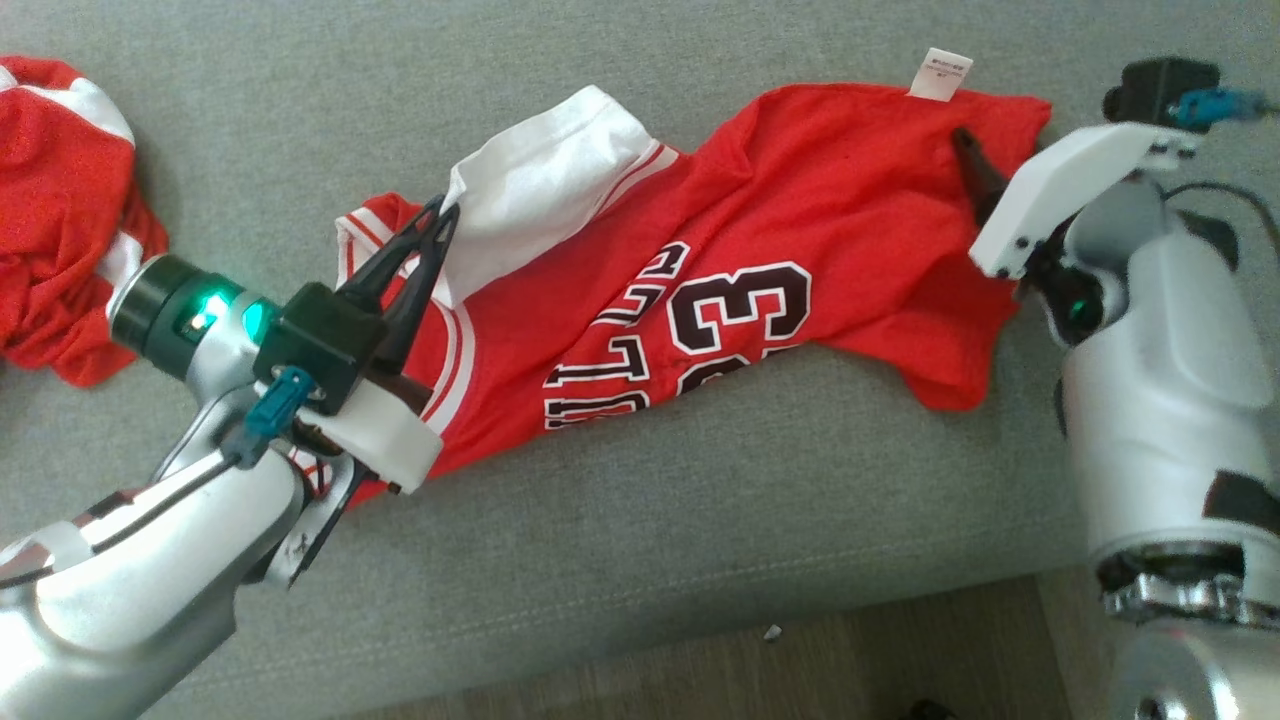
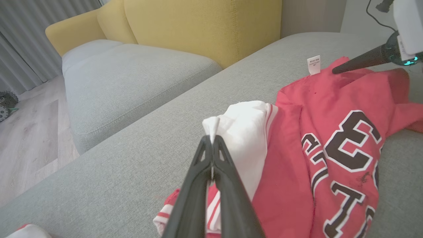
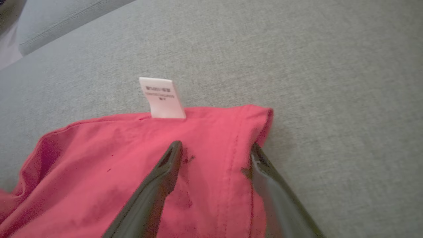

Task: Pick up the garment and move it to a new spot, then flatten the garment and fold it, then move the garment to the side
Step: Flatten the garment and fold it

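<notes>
The jersey lies slack across the seat. My right gripper grabs its hem corner (image 1: 1034, 115) (image 3: 257, 119) next, where the jersey's edge lifts into a fold.
The garment (image 1: 760, 220), a red jersey with black and white numbers and a white panel (image 1: 540, 180), lies crumpled across the grey sofa seat (image 1: 700, 520). My left gripper (image 1: 442, 212) is shut on an edge of the white panel; in the left wrist view its closed gripper tips (image 2: 211, 140) pinch a raised peak of white cloth (image 2: 244, 132). My right gripper (image 3: 216, 148) is open at the garment's far right corner (image 3: 211, 125), just below a white label (image 3: 162, 97). Its left finger (image 3: 165, 172) is over the red cloth, the other at the hem's edge.
A second red and white garment (image 1: 60, 200) lies bunched at the far left of the seat. The sofa's front edge runs along the bottom, with wooden floor (image 1: 880, 650) below it. A yellow sofa back (image 2: 198, 26) and another grey cushion (image 2: 132, 76) stand beyond.
</notes>
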{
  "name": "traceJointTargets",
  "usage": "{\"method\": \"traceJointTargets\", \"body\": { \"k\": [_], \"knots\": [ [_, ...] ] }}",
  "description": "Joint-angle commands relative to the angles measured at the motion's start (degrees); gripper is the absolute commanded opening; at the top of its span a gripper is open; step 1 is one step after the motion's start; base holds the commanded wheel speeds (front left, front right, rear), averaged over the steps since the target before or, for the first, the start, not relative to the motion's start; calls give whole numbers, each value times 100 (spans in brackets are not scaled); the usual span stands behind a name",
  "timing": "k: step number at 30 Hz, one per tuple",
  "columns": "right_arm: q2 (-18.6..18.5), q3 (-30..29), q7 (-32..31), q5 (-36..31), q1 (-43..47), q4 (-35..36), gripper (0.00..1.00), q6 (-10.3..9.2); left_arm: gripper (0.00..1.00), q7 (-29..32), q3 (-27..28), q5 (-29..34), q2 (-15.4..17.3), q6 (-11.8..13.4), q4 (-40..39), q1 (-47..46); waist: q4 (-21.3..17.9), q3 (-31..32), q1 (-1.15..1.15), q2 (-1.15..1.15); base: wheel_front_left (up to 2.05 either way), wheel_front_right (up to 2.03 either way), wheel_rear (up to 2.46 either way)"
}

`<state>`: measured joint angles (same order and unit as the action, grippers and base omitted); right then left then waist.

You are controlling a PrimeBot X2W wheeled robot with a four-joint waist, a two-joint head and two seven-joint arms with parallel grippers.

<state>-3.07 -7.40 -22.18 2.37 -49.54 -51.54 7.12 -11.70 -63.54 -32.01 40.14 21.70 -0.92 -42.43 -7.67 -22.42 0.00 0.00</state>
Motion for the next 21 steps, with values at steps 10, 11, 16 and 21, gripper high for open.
{"method": "traceJointTargets", "body": {
  "k": [10, 11, 16, 21],
  "knots": [
    [19, -786, -646, -688, -721, -116, 100, 36, 0, 78, 197, 53, 252, 2, -210, -181, 68, -47, 0, 0, 0, 0, 0],
    [19, -821, -653, -709, -761, -148, 100, 36, 0, 89, 191, 52, 259, -4, -211, -185, 76, -55, 0, 0, 0, 0, 0],
    [19, -940, -661, -896, -907, -228, 100, 36, 0, 121, 170, 48, 279, -24, -218, -199, 106, -98, 0, 0, 0, 0, 0],
    [19, -1076, -685, -1135, -1051, -302, 100, 36, 0, 154, 137, 52, 280, -39, -239, -213, 145, -140, 0, 0, 0, 0, 0]
  ]
}}
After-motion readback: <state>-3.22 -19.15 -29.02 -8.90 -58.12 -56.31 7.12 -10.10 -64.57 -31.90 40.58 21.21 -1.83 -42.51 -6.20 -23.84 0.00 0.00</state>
